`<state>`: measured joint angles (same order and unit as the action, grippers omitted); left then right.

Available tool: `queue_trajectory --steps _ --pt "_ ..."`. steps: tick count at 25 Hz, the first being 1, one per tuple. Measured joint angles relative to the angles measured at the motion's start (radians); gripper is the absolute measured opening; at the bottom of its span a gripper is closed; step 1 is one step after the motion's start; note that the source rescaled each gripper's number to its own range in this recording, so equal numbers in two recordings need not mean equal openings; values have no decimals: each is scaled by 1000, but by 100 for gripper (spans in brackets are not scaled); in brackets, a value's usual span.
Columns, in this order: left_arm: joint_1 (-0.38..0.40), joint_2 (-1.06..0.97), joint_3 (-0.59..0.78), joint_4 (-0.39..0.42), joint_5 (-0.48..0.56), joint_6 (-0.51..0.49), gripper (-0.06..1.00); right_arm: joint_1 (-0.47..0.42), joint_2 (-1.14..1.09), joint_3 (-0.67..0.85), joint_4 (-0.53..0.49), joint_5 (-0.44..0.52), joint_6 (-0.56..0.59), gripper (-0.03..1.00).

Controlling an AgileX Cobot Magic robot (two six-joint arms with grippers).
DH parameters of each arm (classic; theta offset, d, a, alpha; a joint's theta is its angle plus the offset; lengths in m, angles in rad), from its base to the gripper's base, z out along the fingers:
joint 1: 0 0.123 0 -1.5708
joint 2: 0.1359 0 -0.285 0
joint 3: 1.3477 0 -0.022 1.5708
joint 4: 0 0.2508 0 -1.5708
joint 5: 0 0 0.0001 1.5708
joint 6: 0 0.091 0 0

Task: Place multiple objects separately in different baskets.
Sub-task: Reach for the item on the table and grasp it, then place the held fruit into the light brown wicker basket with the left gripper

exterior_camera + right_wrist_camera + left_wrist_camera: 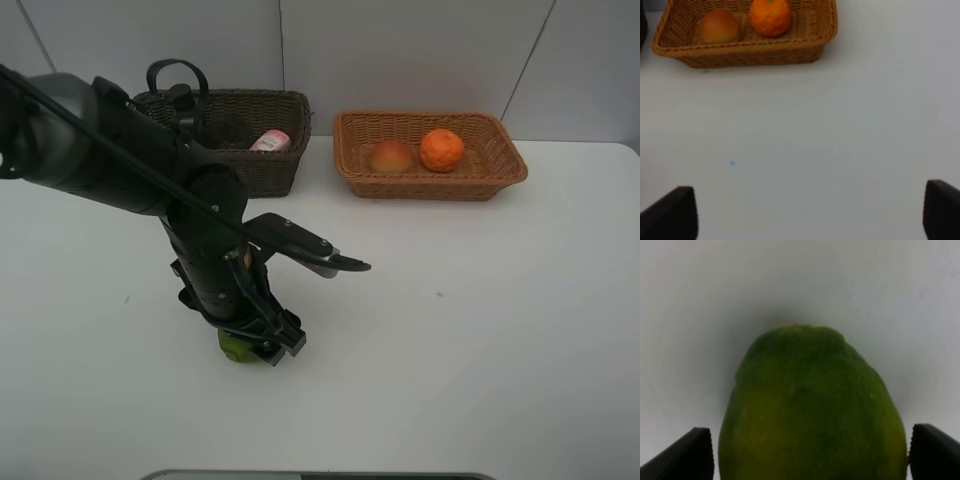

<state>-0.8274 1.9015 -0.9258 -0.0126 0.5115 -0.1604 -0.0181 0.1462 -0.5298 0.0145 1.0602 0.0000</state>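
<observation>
My left gripper closes on the fruit next, since its fingers reach down beside the green fruit [232, 348] [810, 405], close over the white table.
A green fruit [232, 348] lies on the white table near the front, mostly hidden under my left arm. My left gripper [247, 345] is lowered over it and stands open. In the left wrist view the green fruit [810, 405] fills the space between the two fingertips [695, 457], with a thin gap on each side. The light tan basket [430, 187] holds an orange [441, 150] and a red-yellow fruit [392, 156]. A pink tube [270, 141] lies in the dark brown basket [262, 172]. My right gripper [807, 212] hangs open over bare table, facing the tan basket [750, 52].
Both baskets stand side by side along the back wall. My left arm's dark bulk [120, 160] covers the table's left side and part of the dark basket. A grey edge [320, 475] shows at the table's front.
</observation>
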Motion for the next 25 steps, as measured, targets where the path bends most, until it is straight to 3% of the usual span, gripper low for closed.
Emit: queue_trajectory --steps 8,10,12,25 --pt "0 0 0 0 -1 0 98 0 0 0 0 0 0 100" --pt "0 0 0 0 0 0 90 0 0 0 0 0 0 100" --pt "0 0 0 0 2 0 75 0 0 0 0 0 0 100" --pt "0 0 0 -4 20 0 75 0 0 0 0 0 0 100"
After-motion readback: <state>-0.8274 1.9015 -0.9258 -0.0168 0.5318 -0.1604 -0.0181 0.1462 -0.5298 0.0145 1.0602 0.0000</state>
